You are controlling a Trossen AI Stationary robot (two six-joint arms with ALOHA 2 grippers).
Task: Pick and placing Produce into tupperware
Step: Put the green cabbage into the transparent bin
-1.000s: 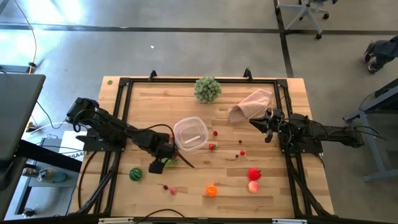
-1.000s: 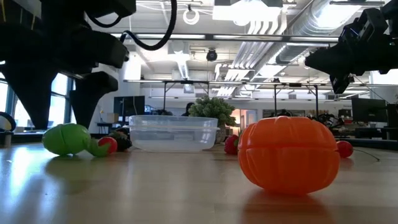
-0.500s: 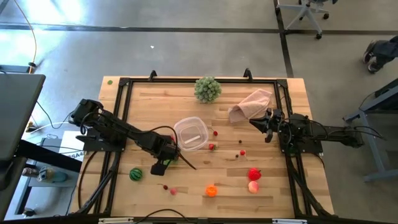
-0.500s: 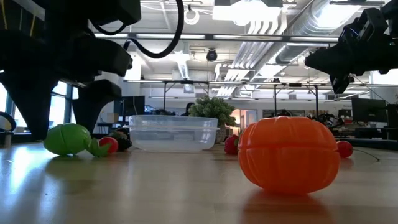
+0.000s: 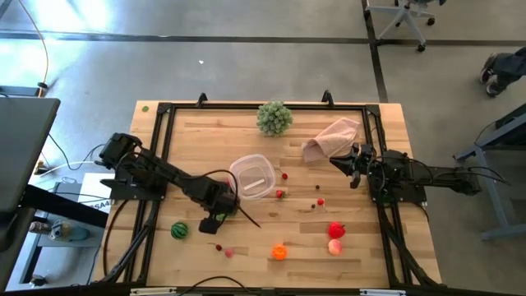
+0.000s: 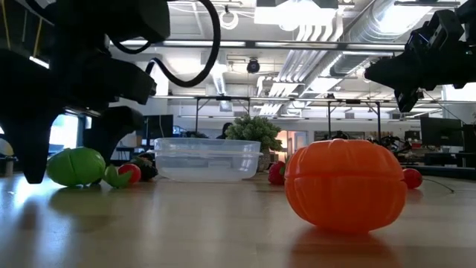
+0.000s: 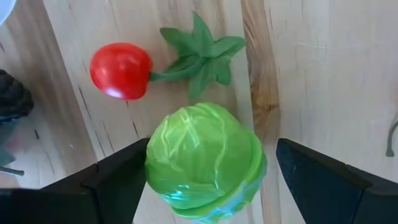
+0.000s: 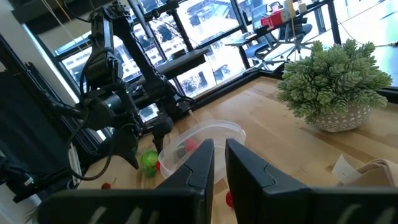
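Observation:
Next, my left gripper takes hold of the light green cabbage by its round leafy body (image 7: 205,158) to place it in the tupperware.
My left gripper (image 5: 215,217) points down, open, over a light green cabbage-like piece of produce (image 7: 205,160). Its two fingers (image 7: 118,180) stand one on either side of the piece, low over the table, as the low view also shows (image 6: 73,160). A red tomato with a green leaf (image 7: 121,70) lies just beside it. The clear tupperware (image 5: 252,177) stands right of the gripper. A striped dark green piece (image 5: 178,230), an orange one (image 5: 279,252), a red one (image 5: 335,229) and a pink one (image 5: 334,246) lie along the near side. My right gripper (image 5: 337,163) waits shut at the right edge.
A leafy ball in a pot (image 5: 274,117) and a pinkish cloth (image 5: 333,138) sit at the far side. Tiny red berries (image 5: 279,194) are scattered between the tupperware and the right arm. A black frame (image 5: 161,148) borders the table.
My left gripper has come down around the light green piece, still open, its fingers now reaching almost to the table on both sides of it.

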